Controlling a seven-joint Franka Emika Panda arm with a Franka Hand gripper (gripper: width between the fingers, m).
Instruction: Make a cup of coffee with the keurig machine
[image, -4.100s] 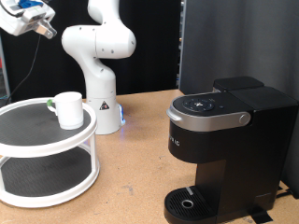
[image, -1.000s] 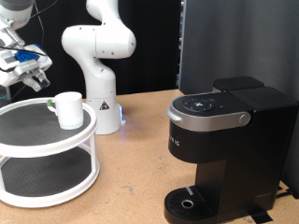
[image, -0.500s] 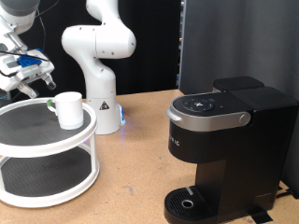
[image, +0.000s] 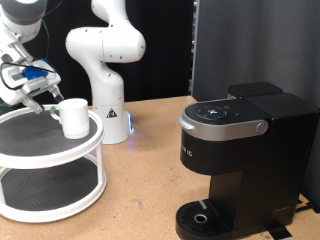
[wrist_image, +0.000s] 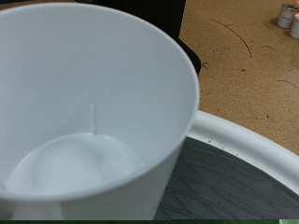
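My fingers are beside the mug's rim, short of the mug's handle, so my gripper should first lower about 3 cm toward the white mug's handle (image: 54, 112), before it closes on the white mug.
The cup (image: 73, 117), a small white mug, stands upright on the top tier of a white round stand (image: 40, 150) at the exterior view's left. It fills the wrist view (wrist_image: 84, 121), seen from above, and it is empty. My gripper (image: 40, 100) hangs just to the left of the cup, close above the stand's top, with its fingers apart and nothing between them. The keurig machine (image: 240, 150), a black box with a grey lid handle, stands at the exterior view's right with its lid down. Its round drip tray (image: 205, 218) is bare.
The robot's white base (image: 108, 110) stands behind the stand. A dark panel (image: 250, 45) rises behind the machine. The stand has a lower dark mesh tier (image: 40, 190). In the wrist view, two small grey pods (wrist_image: 288, 17) sit on the brown table beyond the stand's rim (wrist_image: 252, 140).
My gripper has come down from the top left corner to the cup's level and moved right, closer to the cup. The cup and the machine have not moved.
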